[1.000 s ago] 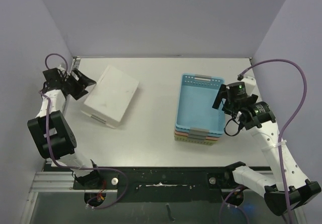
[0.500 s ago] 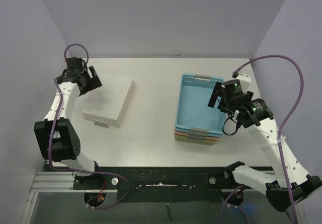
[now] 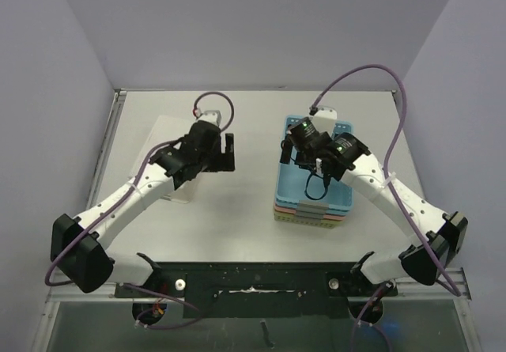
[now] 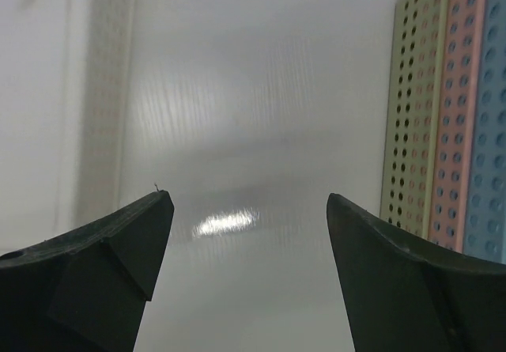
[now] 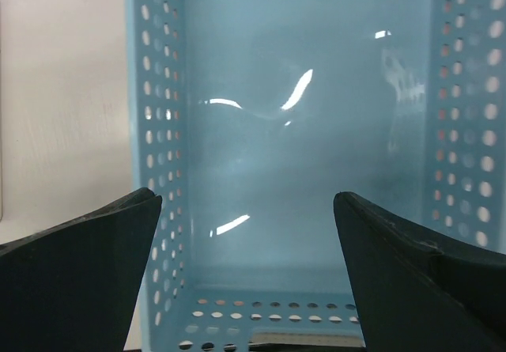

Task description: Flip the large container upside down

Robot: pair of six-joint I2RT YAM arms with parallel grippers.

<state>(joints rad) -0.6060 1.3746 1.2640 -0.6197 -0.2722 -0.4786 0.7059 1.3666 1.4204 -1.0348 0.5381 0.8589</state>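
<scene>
The blue basket's side is below one finger of my right gripper, toward the left in the right wrist view, so closing now would miss.
The large white container [image 3: 164, 129] lies on the table at the left, its flat face up, mostly hidden under my left arm. Its faintly perforated side shows at the left of the left wrist view [image 4: 103, 91]. My left gripper [image 3: 229, 153] is open and empty just right of it, over bare table [image 4: 249, 198]. My right gripper [image 3: 286, 153] is open and empty above the inside of the blue basket [image 3: 316, 182]. In the right wrist view [image 5: 247, 198] it looks down into the basket's empty inside [image 5: 316, 130].
The blue basket sits on top of a pink and a green basket, whose perforated sides show in the left wrist view [image 4: 443, 107]. A strip of bare table [image 3: 253, 186] lies between the white container and the stack. Walls enclose the table on three sides.
Both arms have swung inward. My left gripper moved from the white container's far-left corner to its right side. My right gripper moved left from the stack's right edge to above the blue basket's inside.
</scene>
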